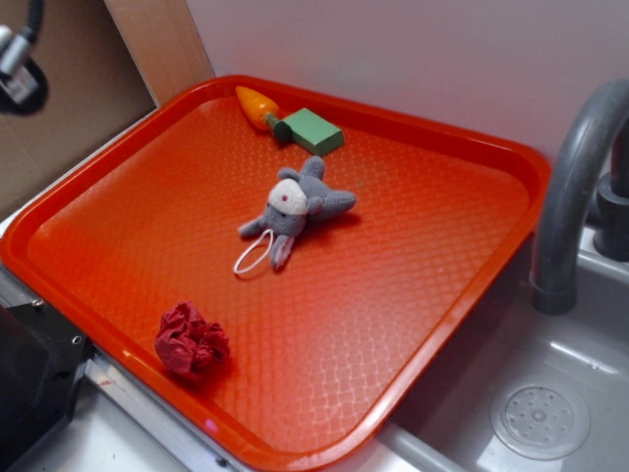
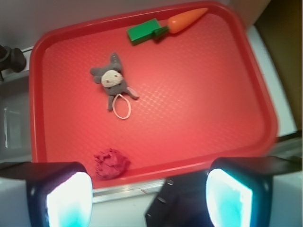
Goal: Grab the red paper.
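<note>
The gripper takes hold of the red paper around its bunched middle (image 1: 191, 340) next.
The red paper (image 1: 191, 340) is a dark crimson crumpled wad lying on the orange-red tray (image 1: 128, 138) near its front left rim. In the wrist view the red paper (image 2: 111, 163) lies near the tray's lower rim, just above and right of my left fingertip. My gripper (image 2: 149, 198) is open and empty, high above the tray's edge, its two pale pads (image 2: 68, 201) wide apart. The gripper itself does not show in the exterior view.
A grey plush mouse (image 1: 295, 208) lies mid-tray. An orange carrot (image 1: 257, 104) and a green block (image 1: 313, 131) lie at the tray's back rim. A grey faucet (image 1: 580, 187) and sink (image 1: 536, 418) are to the right. A black box (image 1: 29, 383) sits at the front left.
</note>
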You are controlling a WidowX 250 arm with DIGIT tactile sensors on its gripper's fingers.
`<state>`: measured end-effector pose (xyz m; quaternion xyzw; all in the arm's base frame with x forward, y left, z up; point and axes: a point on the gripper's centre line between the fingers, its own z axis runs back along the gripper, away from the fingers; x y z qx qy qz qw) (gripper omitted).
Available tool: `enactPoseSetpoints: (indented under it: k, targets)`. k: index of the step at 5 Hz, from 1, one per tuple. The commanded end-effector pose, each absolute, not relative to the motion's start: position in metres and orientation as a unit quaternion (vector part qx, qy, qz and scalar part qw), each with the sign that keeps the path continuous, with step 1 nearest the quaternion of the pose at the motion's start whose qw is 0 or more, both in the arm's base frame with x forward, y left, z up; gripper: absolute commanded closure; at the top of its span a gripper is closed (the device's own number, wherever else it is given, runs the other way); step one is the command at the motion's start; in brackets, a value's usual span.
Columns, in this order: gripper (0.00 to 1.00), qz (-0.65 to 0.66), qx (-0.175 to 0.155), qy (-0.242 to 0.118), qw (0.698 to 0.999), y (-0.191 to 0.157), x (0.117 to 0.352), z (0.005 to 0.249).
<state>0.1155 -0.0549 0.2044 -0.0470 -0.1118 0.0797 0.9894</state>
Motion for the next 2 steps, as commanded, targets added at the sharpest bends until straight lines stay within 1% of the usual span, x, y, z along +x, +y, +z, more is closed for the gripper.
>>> enactPoseSetpoints:
  k: [1,2]
  targets:
    - [0.0,0.004,-0.084,-0.098,0.992,-0.095,0.128,0.152]
    - [0.0,-0.037,-0.114,-0.07,0.99,-0.114,0.132,0.115]
